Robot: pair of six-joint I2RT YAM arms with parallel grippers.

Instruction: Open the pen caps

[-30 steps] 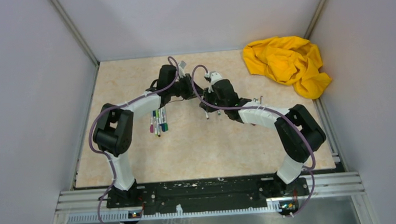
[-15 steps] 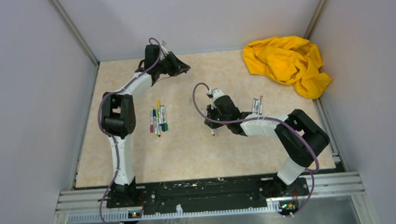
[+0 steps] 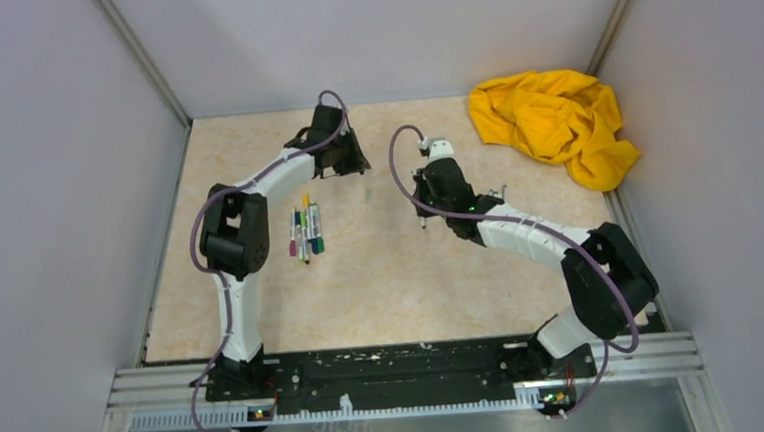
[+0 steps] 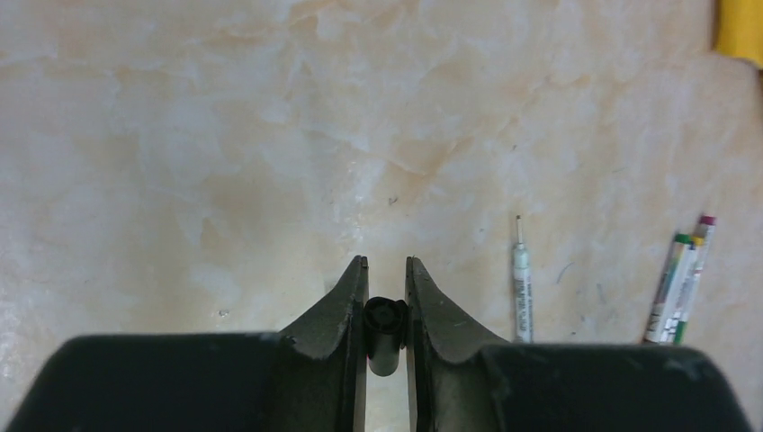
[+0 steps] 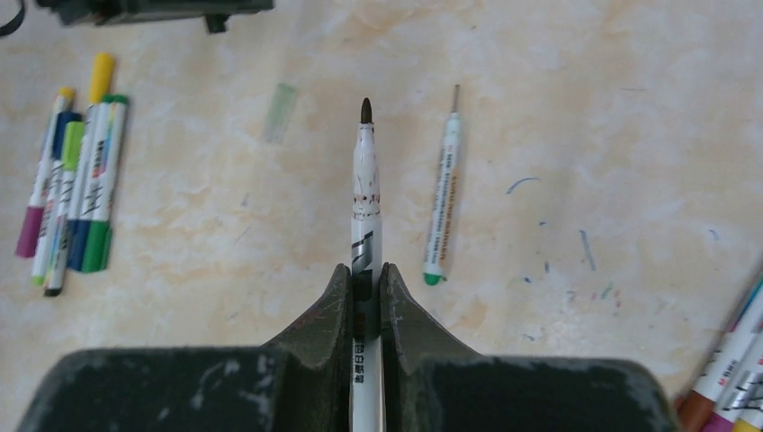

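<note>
My right gripper is holding the white pen's body above the table, so it would land short of the space past the uncapped pen if I opened now. I should lower my right gripper about 8 cm and move it about 5 cm outward first, then let go of the pen.
My left gripper is shut on a small dark pen cap, held well above the table; it is at the back centre in the top view. My right gripper is shut on a white pen barrel whose dark tip is bare; the top view shows this gripper right of the left one, apart from it. Several capped pens lie in a bundle to the left. An uncapped pen lies beside the held barrel and shows in the left wrist view.
A crumpled yellow cloth lies at the back right corner. More pens lie to the right of my right gripper. A pale green cap-like piece lies on the table ahead. Walls close in the left, back and right sides.
The two grippers were together over the table's middle, then pulled apart. The left gripper swung to the back and has now come a little toward the front; the right gripper moved rightward with the pen.
</note>
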